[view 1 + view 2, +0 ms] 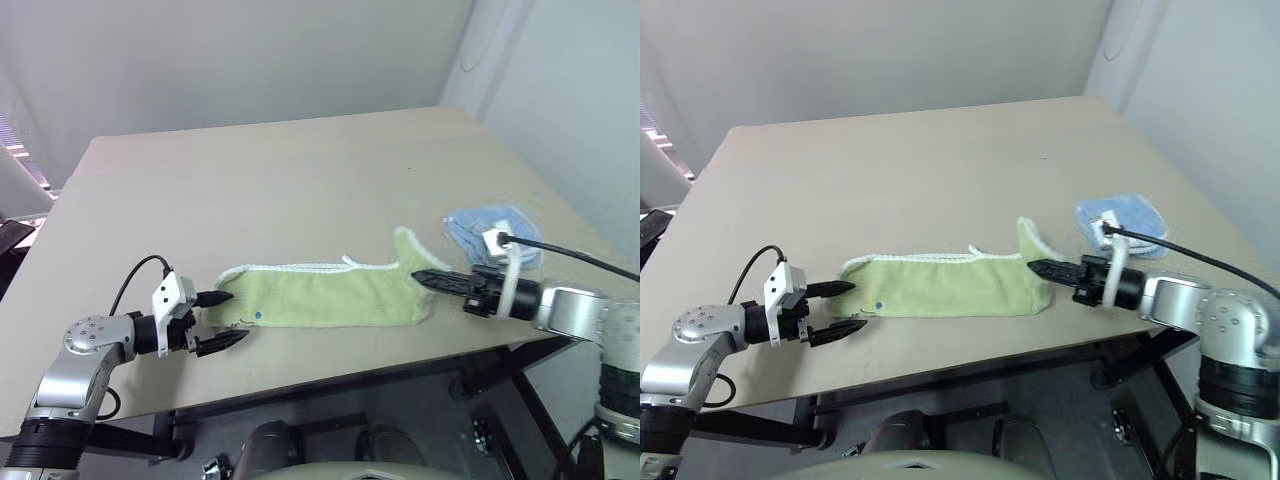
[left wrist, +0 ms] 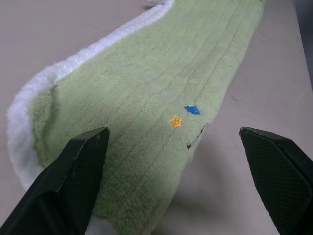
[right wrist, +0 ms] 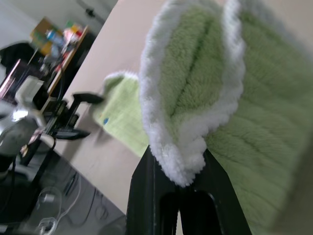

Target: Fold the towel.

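The towel's right end is still held up in my right gripper, so my right gripper should next fold that end inward over the rest of the towel (image 1: pixel 325 299) and then let go.
The light green towel (image 1: pixel 320 295) lies as a long narrow strip near the table's front edge, its white edging along the far side. A small blue and orange mark (image 2: pixel 191 109) sits near its left end. My left gripper (image 1: pixel 237 317) is open at that left end, one finger (image 2: pixel 73 181) over the towel's edge and the other over bare table. My right gripper (image 1: pixel 418 276) is shut on the towel's right end, pinching the white-edged corner (image 3: pixel 181 161), which stands raised off the table. In the right wrist view the left gripper (image 3: pixel 80 115) shows far off.
A smaller light blue cloth (image 1: pixel 495 232) lies on the table just behind my right wrist. The beige table (image 1: pixel 300 170) stretches wide and bare beyond the towel. Its front edge runs close below both grippers.
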Robot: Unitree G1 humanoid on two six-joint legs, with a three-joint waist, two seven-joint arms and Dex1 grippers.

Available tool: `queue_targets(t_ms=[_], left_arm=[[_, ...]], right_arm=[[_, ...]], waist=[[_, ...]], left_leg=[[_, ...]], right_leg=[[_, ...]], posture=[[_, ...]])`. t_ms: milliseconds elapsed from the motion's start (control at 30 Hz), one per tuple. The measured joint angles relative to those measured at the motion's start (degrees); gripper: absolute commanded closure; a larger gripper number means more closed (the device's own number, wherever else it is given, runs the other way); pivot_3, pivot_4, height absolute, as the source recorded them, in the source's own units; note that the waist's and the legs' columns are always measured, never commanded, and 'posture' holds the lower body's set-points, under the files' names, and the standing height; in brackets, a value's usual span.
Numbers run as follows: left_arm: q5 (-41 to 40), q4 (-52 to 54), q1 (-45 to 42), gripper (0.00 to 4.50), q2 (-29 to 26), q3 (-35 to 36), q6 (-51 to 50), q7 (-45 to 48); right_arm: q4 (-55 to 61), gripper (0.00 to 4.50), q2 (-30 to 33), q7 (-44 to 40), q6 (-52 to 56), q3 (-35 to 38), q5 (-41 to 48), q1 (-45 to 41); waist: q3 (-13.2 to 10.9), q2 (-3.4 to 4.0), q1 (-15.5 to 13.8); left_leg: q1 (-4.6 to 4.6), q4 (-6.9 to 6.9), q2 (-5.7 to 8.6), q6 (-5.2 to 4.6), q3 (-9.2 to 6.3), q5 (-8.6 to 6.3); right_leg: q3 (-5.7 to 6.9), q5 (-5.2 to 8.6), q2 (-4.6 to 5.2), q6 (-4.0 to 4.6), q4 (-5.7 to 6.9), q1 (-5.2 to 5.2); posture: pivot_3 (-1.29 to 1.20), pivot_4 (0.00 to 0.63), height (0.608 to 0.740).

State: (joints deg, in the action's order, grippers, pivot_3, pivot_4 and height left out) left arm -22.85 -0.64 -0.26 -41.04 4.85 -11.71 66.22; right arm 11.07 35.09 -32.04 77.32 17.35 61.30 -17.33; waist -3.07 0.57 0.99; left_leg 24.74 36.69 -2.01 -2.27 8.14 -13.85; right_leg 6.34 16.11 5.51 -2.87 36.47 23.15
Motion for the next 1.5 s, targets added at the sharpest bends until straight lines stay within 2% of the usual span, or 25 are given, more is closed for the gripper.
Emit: queue_targets(t_ms=[267,533,667,967,1033,1167,1200,1300,1500], left_arm=[[0.59,-0.16,1.25,0.0,0.17,-0.08,1.11,-0.65],[0.58,0.82,2.27,0.0,0.16,0.08,1.03,-1.66],[0.58,0.82,2.66,0.0,0.15,0.46,1.02,-1.74],[-0.85,0.82,1.76,0.0,0.03,1.25,-0.19,-1.7],[-3.37,1.59,1.22,0.0,0.01,3.07,-3.02,-2.15],[-10.0,5.09,-2.66,0.0,-0.88,6.65,-9.86,-2.72],[-11.22,6.12,-3.93,0.39,-1.07,7.25,-11.06,-2.8],[-13.84,8.13,-8.4,1.36,0.15,6.58,-13.94,-2.82],[-13.75,5.81,-22.48,3.64,9.39,-2.26,-16.41,-3.92]], right_arm=[[-1.04,4.44,-6.69,2.63,-2.99,-9.78,-5.93,-3.2],[-1.61,4.44,-9.33,2.59,-4.87,-15.22,-10.0,-3.09],[-1.92,3.43,-9.49,2.25,-5.11,-17.18,-11.54,-3.12],[-3.51,0.22,-8.95,-0.36,-5.11,-18.85,-12.83,-5.66],[-1.24,0.22,-5.57,-3.05,-5.45,-18.35,-12.4,-5.34],[4.55,0.22,0.72,-7.83,-7.13,-8.93,-7.62,-5.09],[5.05,0.18,1.69,-8.37,-8.29,-7.11,-7.37,-5.15],[5.34,0.81,2.29,-9.73,-16.04,-5.08,-10.19,-3.54],[1.6,3.04,-1.98,-11.55,-27.32,-5.11,-13.67,-1.96]], waist=[[0.0,-0.01,-0.15],[0.0,-0.01,-0.07],[0.0,0.0,-0.03],[0.0,-0.01,-0.17],[0.0,0.0,-0.37],[0.01,-0.06,-0.35],[0.04,-0.11,-0.3],[0.05,-0.13,-0.22],[0.04,-0.16,-0.3]], left_leg=[[0.02,0.12,0.0,0.01,0.0,0.0],[0.03,0.33,0.0,0.02,0.0,-0.01],[0.03,0.33,0.0,0.03,0.0,-0.01],[0.03,0.39,0.0,0.03,0.0,-0.01],[0.08,0.43,0.0,0.02,0.0,-0.01],[0.19,0.53,0.01,0.02,0.0,-0.01],[0.17,0.54,0.0,0.02,0.0,-0.01],[0.07,0.54,0.01,0.01,0.0,-0.01],[0.06,0.69,0.06,-0.31,0.01,0.21]], right_leg=[[0.0,-0.06,0.01,-0.11,0.14,0.02],[-0.02,0.01,0.1,0.02,0.48,0.08],[-0.02,0.01,0.1,0.03,0.56,0.15],[-0.02,0.01,0.09,0.03,0.58,0.15],[-0.01,0.01,0.13,0.03,0.57,0.16],[0.0,0.01,0.11,0.01,0.55,0.17],[0.0,0.01,0.1,0.01,0.55,0.15],[0.01,0.0,0.06,-0.01,0.59,0.05],[0.05,-0.19,0.0,-0.34,0.74,-0.3]], posture=[[0.0,0.0,0.724],[0.0,0.0,0.724],[0.0,0.0,0.724],[0.0,0.0,0.724],[0.0,0.0,0.724],[0.0,0.0,0.724],[0.0,0.0,0.724],[0.0,0.0,0.724],[0.0,0.0,0.724]])
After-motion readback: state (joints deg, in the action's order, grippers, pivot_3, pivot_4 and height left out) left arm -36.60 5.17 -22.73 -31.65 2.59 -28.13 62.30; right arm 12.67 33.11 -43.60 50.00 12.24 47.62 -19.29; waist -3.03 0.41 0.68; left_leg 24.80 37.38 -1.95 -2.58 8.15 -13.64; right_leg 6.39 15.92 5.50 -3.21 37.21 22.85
